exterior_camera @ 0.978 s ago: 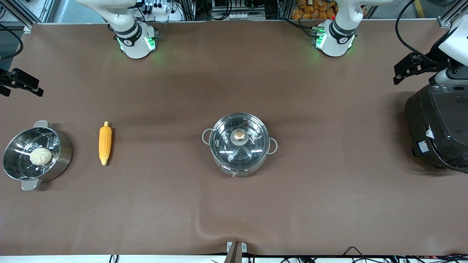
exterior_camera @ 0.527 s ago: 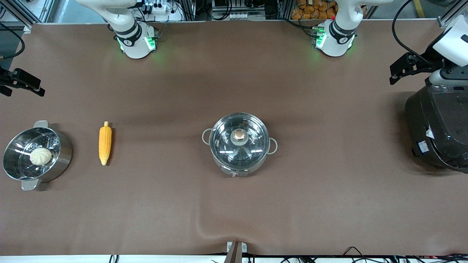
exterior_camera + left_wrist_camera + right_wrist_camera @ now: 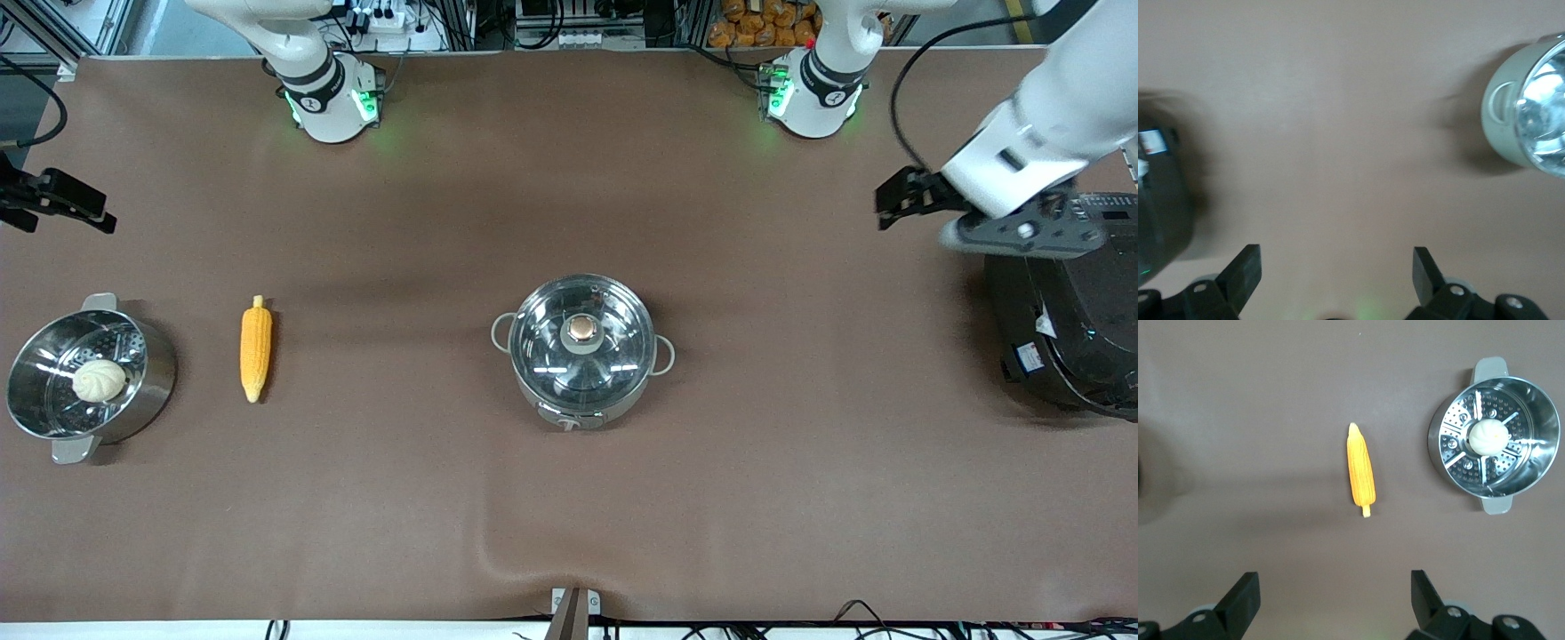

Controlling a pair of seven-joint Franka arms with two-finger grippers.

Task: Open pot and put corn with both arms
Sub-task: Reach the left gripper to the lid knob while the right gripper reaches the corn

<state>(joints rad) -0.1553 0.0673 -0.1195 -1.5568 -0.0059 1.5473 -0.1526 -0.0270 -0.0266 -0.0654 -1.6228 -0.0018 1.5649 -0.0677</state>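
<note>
I should open the pot for the corn (image 3: 255, 348). My left gripper needs to grab the glass lid by its copper knob (image 3: 582, 329) next.
The steel pot (image 3: 582, 351) stands mid-table with its glass lid on, copper knob (image 3: 582, 329) on top. The corn (image 3: 255, 348) lies on the mat toward the right arm's end. My left gripper (image 3: 896, 203) is open and empty in the air beside the black cooker, well away from the pot. In the left wrist view my left gripper (image 3: 1336, 273) is wide open with the pot (image 3: 1531, 107) at the frame's edge. My right gripper (image 3: 80, 212) is open and empty, high over the table's edge. In the right wrist view my right gripper (image 3: 1335, 597) shows apart from the corn (image 3: 1361, 472).
A steel steamer pot (image 3: 133, 391) holding a whitish bun (image 3: 99, 380) stands beside the corn; the steamer pot (image 3: 1531, 460) also shows in the right wrist view. The big black cooker (image 3: 1067, 329) stands at the left arm's end; the cooker (image 3: 1158, 200) also shows in the left wrist view.
My left arm has swung from over the cooker toward the pot's side of it, its gripper still open. My right gripper has barely shifted. Pot and corn have not moved.
</note>
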